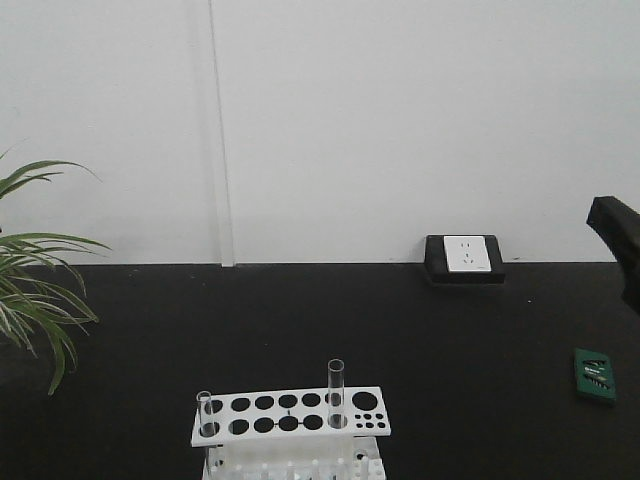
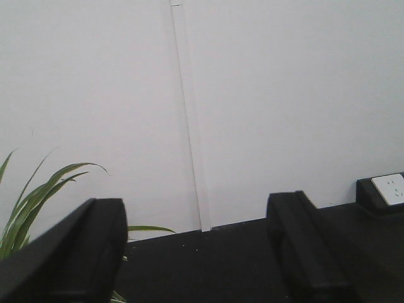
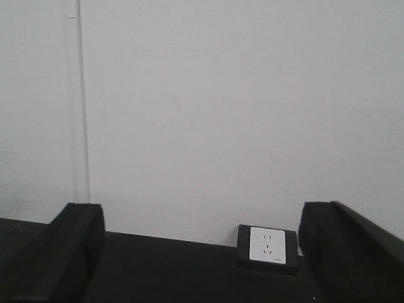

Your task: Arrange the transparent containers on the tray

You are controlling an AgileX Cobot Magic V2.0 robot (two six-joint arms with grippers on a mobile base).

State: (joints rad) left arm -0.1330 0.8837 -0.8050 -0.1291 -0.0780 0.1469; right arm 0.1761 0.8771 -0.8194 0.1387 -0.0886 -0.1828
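The robot has to arrange the containers, so its left gripper needs to reach the clear test tube in the white perforated rack (image 1: 290, 412) and pick it up by its open upper end (image 1: 204, 401).
Two clear test tubes stand upright in a white perforated rack (image 1: 290, 412) at the bottom centre of the front view: a short-showing one (image 1: 205, 412) at the rack's left end and a taller one (image 1: 335, 392) right of centre. The yellow tray is out of view. My left gripper (image 2: 199, 249) is open, its black fingers (image 2: 82, 252) wide apart, facing the wall with nothing between them. My right gripper (image 3: 202, 252) is open too and holds nothing. A black part of the right arm (image 1: 620, 240) shows at the front view's right edge.
A black tabletop (image 1: 400, 330) runs back to a white wall. A white socket in a black box (image 1: 464, 257) sits at the wall, also seen as the socket (image 3: 267, 246) in the right wrist view. A green plant (image 1: 35, 290) stands at left. A small green box (image 1: 595, 375) lies at right.
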